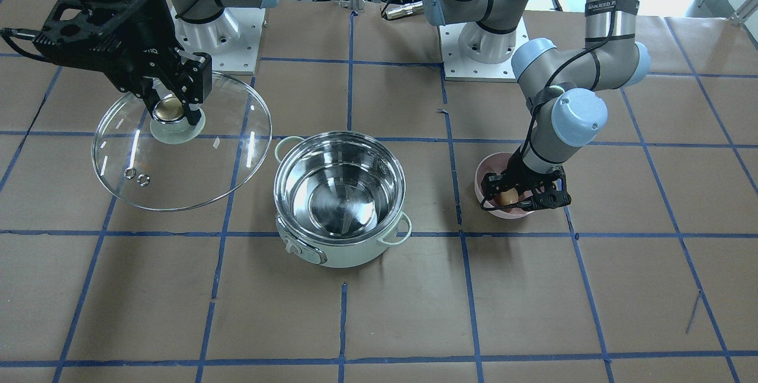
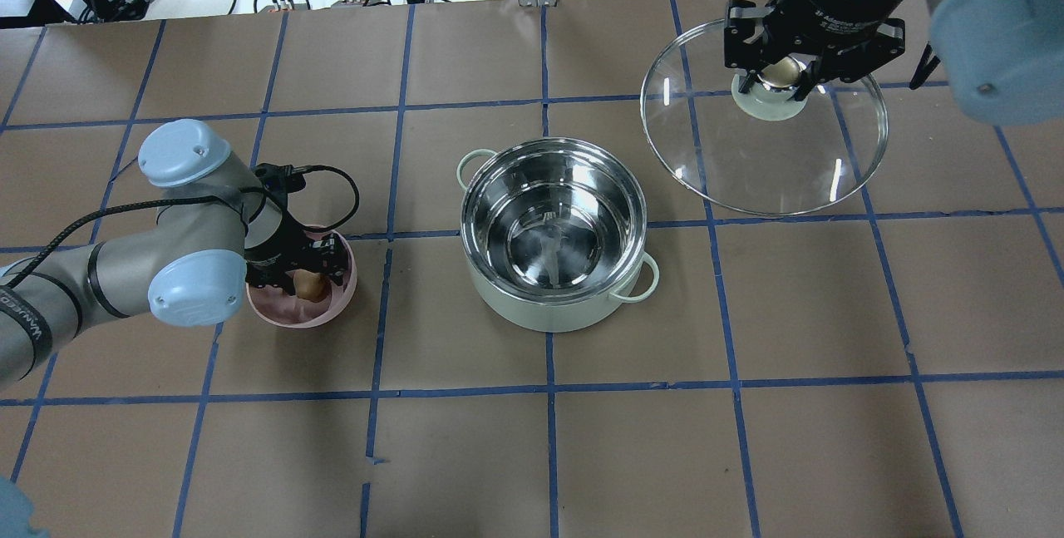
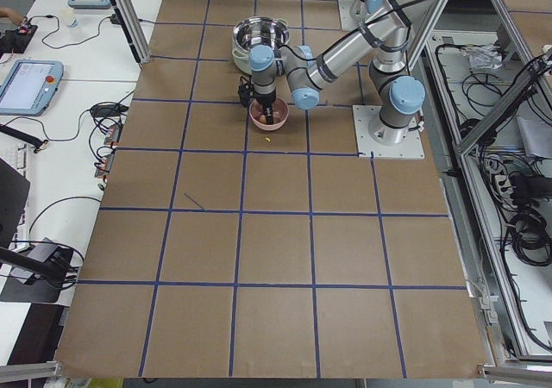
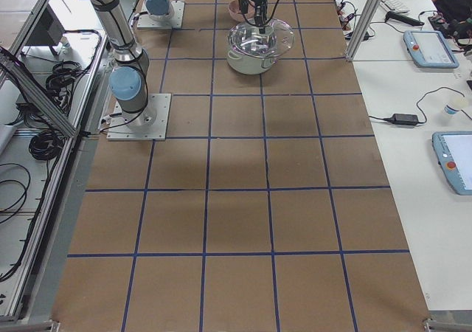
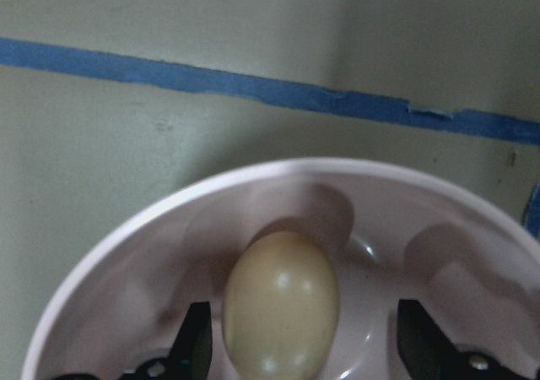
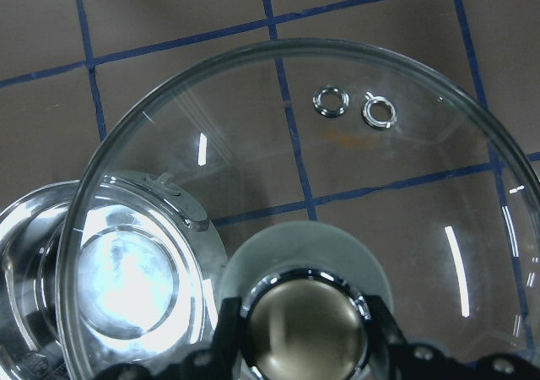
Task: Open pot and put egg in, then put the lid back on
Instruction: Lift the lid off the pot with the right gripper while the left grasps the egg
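My left gripper needs to grab the egg by its sides next, where my fingers have room, because the egg's end is close to the pink bowl's side (image 5: 291,196).
The mint-green pot (image 1: 349,256) stands open at the table's middle, its steel inside empty; it also shows in the overhead view (image 2: 532,318). The tan egg (image 5: 281,304) lies in a pink bowl (image 2: 287,318). My left gripper (image 2: 307,276) is down in the bowl and open, with a finger on each side of the egg (image 1: 507,196) and a gap on at least one side. My right gripper (image 1: 172,108) is shut on the cream-gold knob (image 6: 308,321) of the glass lid (image 1: 195,158). It holds the lid (image 2: 748,164) level above the table, beside the pot.
The pink bowl (image 1: 482,179) sits about a tile from the pot on my left side. The two arm bases (image 1: 479,45) stand at the table's robot edge. Blue tape lines (image 2: 549,392) cross the brown table cover.
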`<action>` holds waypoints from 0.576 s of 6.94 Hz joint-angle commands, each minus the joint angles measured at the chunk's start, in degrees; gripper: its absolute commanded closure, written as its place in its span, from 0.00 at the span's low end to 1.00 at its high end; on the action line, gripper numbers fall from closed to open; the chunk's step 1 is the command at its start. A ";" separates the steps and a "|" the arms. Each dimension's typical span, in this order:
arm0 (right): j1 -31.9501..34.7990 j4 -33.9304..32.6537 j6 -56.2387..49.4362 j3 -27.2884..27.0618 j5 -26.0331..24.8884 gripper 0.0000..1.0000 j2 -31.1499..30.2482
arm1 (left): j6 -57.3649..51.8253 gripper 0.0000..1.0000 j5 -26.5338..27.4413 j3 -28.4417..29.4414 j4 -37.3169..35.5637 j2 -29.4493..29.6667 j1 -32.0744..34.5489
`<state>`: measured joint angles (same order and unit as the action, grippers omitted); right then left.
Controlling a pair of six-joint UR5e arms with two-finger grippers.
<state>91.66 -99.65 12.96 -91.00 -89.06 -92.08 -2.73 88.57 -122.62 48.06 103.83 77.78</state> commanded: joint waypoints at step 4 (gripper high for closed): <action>-0.60 -0.36 -2.65 -1.19 -0.24 0.75 -0.11 | 0.27 0.90 0.02 1.77 0.54 -0.21 0.00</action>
<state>91.48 -99.39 12.22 -91.72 -88.96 -92.24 -2.41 88.53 -121.64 48.40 103.79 77.78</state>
